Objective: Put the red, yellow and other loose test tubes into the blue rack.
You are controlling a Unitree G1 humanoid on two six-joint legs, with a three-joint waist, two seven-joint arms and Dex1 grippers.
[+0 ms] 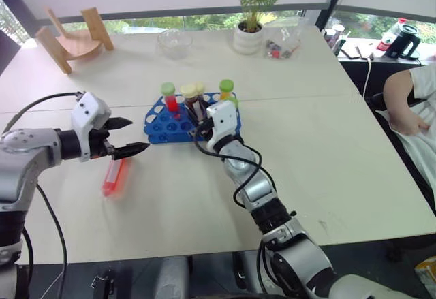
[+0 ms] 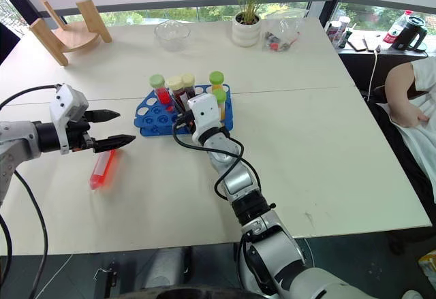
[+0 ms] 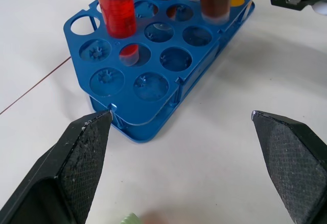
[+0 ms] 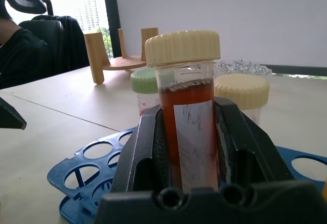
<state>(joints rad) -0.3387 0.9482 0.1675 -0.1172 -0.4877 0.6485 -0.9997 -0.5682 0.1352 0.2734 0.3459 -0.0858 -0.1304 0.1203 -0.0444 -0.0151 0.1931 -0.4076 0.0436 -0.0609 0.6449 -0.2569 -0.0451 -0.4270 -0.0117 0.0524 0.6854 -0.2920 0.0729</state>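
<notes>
The brown tube in my right gripper still needs to go down into the blue rack (image 1: 158, 127): its cap is higher than those of its neighbouring capped tubes.
The blue rack (image 1: 158, 127) stands mid-table. A red tube with a green cap (image 1: 169, 99), a cream-capped tube (image 1: 198, 89) and a yellow tube with a green cap (image 1: 227, 92) stand in it. My right gripper (image 1: 199, 112) is shut on a dark brown tube with a cream cap (image 4: 187, 127), held upright over the rack's middle. I cannot tell whether its lower end sits in a hole. My left gripper (image 1: 137, 135) hangs open just left of the rack, empty, fingers (image 3: 76, 168) pointing at its near corner.
An orange-red tube (image 1: 116, 177) lies on the table below the left gripper. At the back stand a wooden stand (image 1: 71, 40), a glass bowl (image 1: 174, 43), a potted plant (image 1: 249, 33) and a plastic bag (image 1: 283, 40). A person (image 1: 409, 101) sits at the right edge.
</notes>
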